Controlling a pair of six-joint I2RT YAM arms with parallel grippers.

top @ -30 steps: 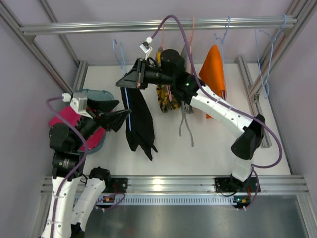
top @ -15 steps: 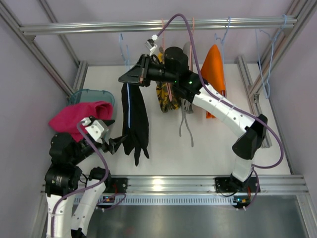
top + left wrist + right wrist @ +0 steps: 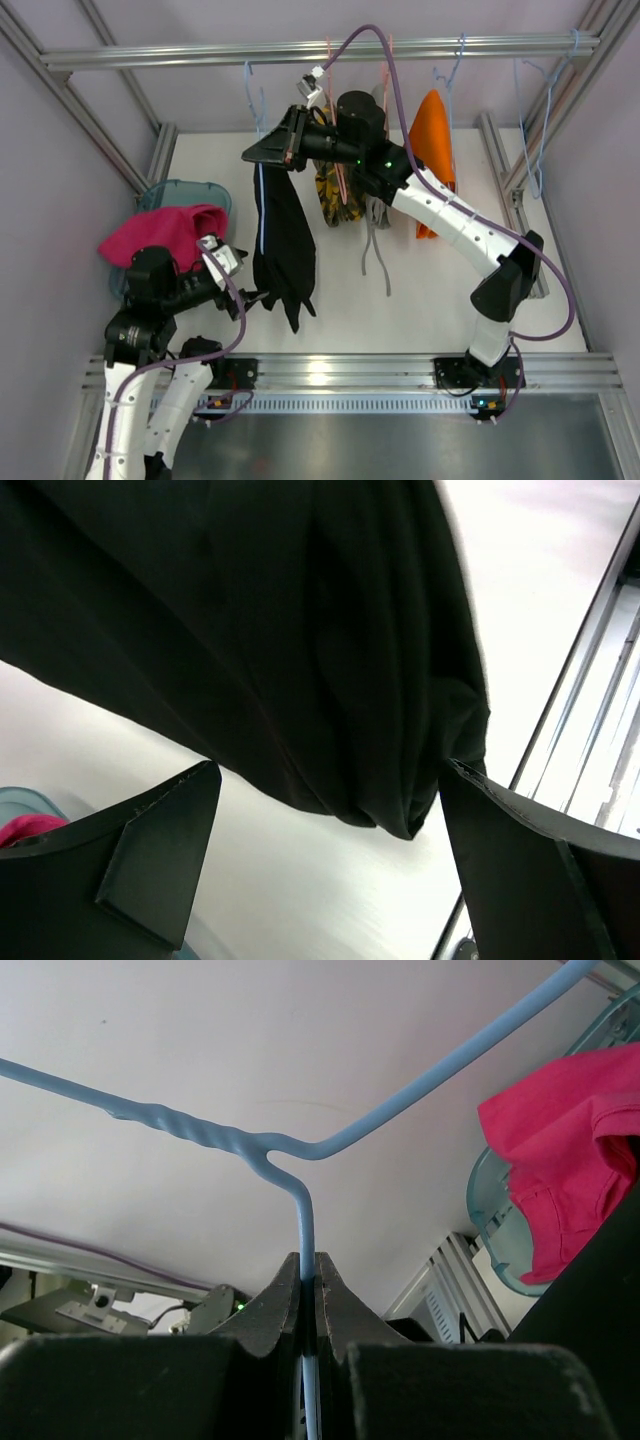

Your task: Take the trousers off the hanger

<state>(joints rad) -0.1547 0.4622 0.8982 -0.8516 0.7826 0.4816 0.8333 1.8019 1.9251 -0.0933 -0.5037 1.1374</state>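
I will pull the trousers off the hanger's wire, so next I will grab the black trousers (image 3: 281,240) with my left gripper by their free lower end (image 3: 284,295).
The black trousers (image 3: 281,240) hang from a light blue wire hanger (image 3: 256,96) and reach down toward the table. My right gripper (image 3: 262,156) is shut on the hanger's wire (image 3: 306,1222), holding it up. My left gripper (image 3: 262,297) is open just below and beside the trousers' lower end (image 3: 300,650), one finger on each side, not touching the cloth. The magenta-pink trousers (image 3: 160,234) lie piled in a teal basket (image 3: 190,187) at the left; they also show in the right wrist view (image 3: 560,1160).
An orange garment (image 3: 432,140) and a yellow-black patterned one (image 3: 336,195) hang from the top rail (image 3: 320,49). Empty blue hangers (image 3: 530,110) hang at the right. Grey straps (image 3: 375,255) dangle mid-table. Frame posts stand on both sides.
My left gripper has swung from the basket down and right to the trousers' lower end. The right gripper has lifted the hanger slightly up and right, and the black trousers hang straighter.
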